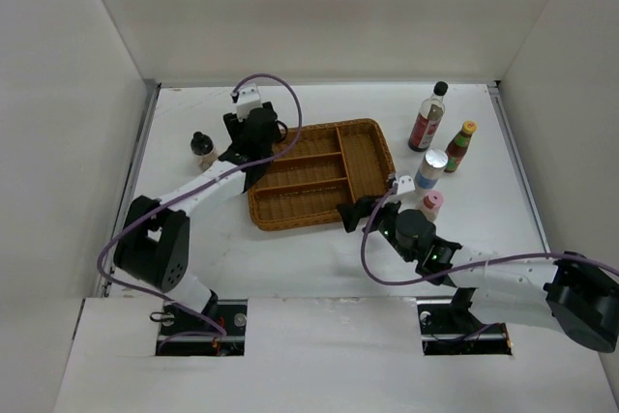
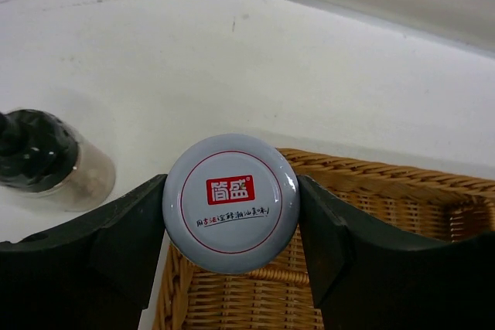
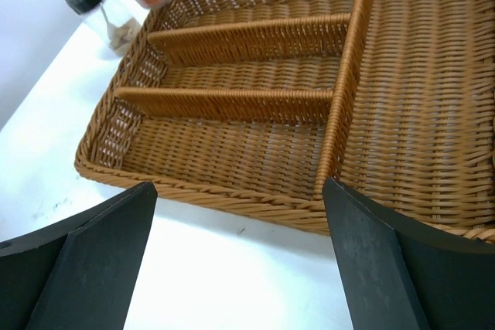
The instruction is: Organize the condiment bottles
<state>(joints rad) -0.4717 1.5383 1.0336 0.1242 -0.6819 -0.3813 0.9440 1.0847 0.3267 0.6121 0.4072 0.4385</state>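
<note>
My left gripper should first lower the jar [image 2: 232, 202] about 8 cm and move it about 2 cm to the right, into the tray's empty section, because it hangs above the tray's corner rim and would drop there if I opened now.
My left gripper [image 2: 232, 214] is shut on the short jar [image 2: 232, 202], gripping its pale pinkish-grey lid with a red logo, above the wicker tray's [image 2: 387, 199] far left corner. In the top view that gripper [image 1: 253, 147] hides the jar. The small black-capped bottle [image 1: 203, 147] stands left of the tray. My right gripper [image 1: 360, 212] is open and empty at the tray's near right edge [image 3: 232, 200]. The tall dark-sauce bottle [image 1: 427, 118], yellow-capped bottle [image 1: 460, 145], silver-capped bottle [image 1: 431, 169] and pink-capped shaker [image 1: 431, 205] stand right of the tray.
The brown wicker tray [image 1: 300, 219] has three narrow compartments on the left and one long one on the right, all bare. White walls enclose the table on three sides. The right arm lies just below the pink-capped shaker.
</note>
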